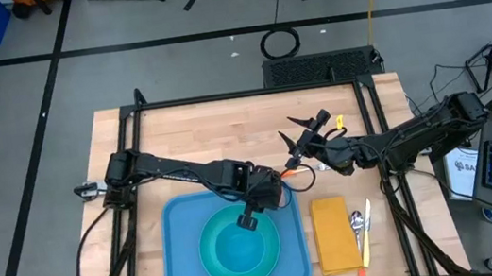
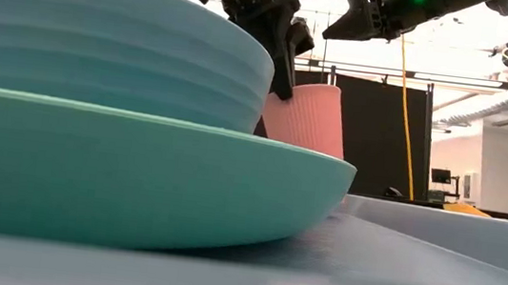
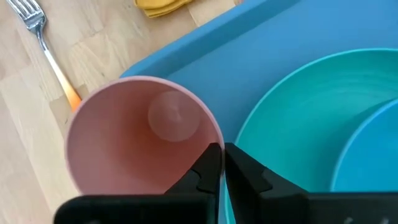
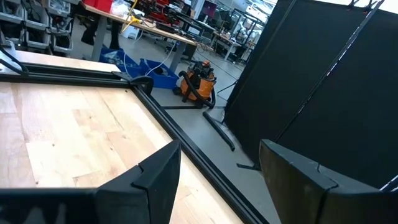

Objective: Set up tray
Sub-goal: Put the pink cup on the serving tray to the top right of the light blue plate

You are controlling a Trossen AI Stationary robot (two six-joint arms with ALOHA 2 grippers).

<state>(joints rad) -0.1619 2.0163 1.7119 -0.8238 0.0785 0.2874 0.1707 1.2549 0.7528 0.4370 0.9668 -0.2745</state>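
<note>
The pink cup stands upright inside the blue tray's raised edge and would remain standing, so it is time for my left gripper to open now.
A large blue tray (image 1: 181, 261) lies at the table's near edge. On it sits a round teal plate (image 2: 135, 177) with a teal bowl (image 2: 102, 44) on top. An upright pink cup (image 3: 137, 137) is at the tray's far right corner, behind the plate, which hides its base in the low view. My left gripper (image 3: 222, 163) is shut on the cup, reaching down from the left. My right gripper (image 1: 285, 133) hovers open and level above the table's middle, beyond the tray, touching nothing. My left gripper pinches the pink cup's rim (image 3: 214, 148) on the side nearest the plate, one finger (image 3: 205, 168) inside the cup and one (image 3: 245, 171) outside. The fingers slant steeply down from above. The cup stays upright, mouth up; whether its base rests on the tray I cannot tell.
A fork (image 3: 37, 31) with an orange handle lies on the wood just beyond the tray's far right corner. A yellow napkin (image 1: 333, 233) lies right of the tray, with a spoon (image 1: 356, 223) and a yellow-handled knife (image 1: 367, 236) beside it. Bare wood stretches across the far half.
</note>
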